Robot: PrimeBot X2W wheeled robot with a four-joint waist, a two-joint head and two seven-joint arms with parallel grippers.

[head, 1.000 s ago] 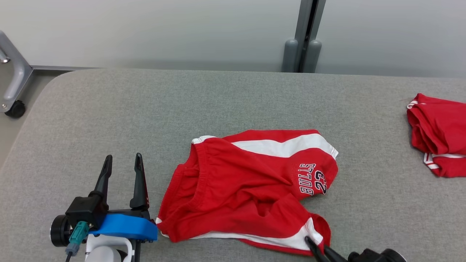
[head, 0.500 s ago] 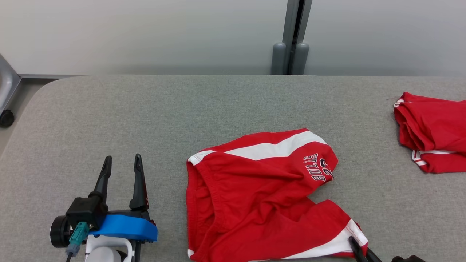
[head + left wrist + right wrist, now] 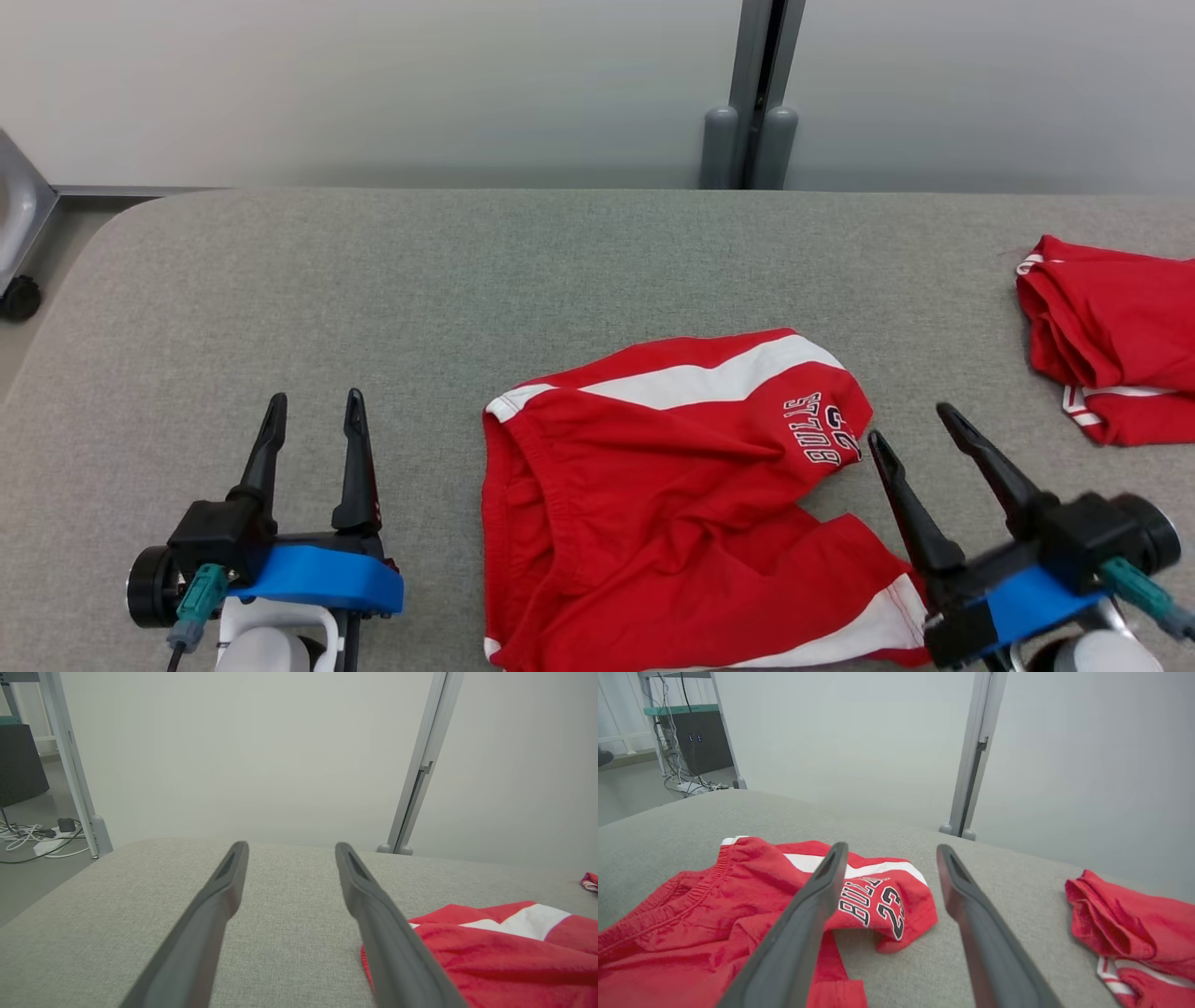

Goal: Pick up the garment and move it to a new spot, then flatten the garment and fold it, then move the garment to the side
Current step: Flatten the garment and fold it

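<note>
The red shorts (image 3: 672, 504) are to be flattened and folded, so my right gripper will next grab them by their hem corner with the white stripe (image 3: 905, 607).
The garment is a pair of red shorts (image 3: 672, 504) with white side stripes and a "BULLS 23" print. It lies crumpled on the grey table (image 3: 373, 299), near the front at the middle, waistband to the left. My right gripper (image 3: 910, 425) stands open just right of the shorts' near leg, holding nothing. In the right wrist view the open right gripper (image 3: 891, 846) points past the printed leg of the shorts (image 3: 738, 914). At the lower left my left gripper (image 3: 316, 399) is open and apart from the cloth. From the left wrist, the left gripper (image 3: 290, 846) has the shorts (image 3: 490, 961) to its right.
A second red garment (image 3: 1111, 336) lies bunched at the table's right edge, also seen as the red bundle (image 3: 1125, 933). A grey post (image 3: 752, 140) stands behind the table against the pale wall. A caster wheel (image 3: 19, 299) sits off the table's left corner.
My right gripper pulled the shorts' leg hem toward the front right, then let it go, opened and rose into view beside the leg. The left gripper has stayed put.
</note>
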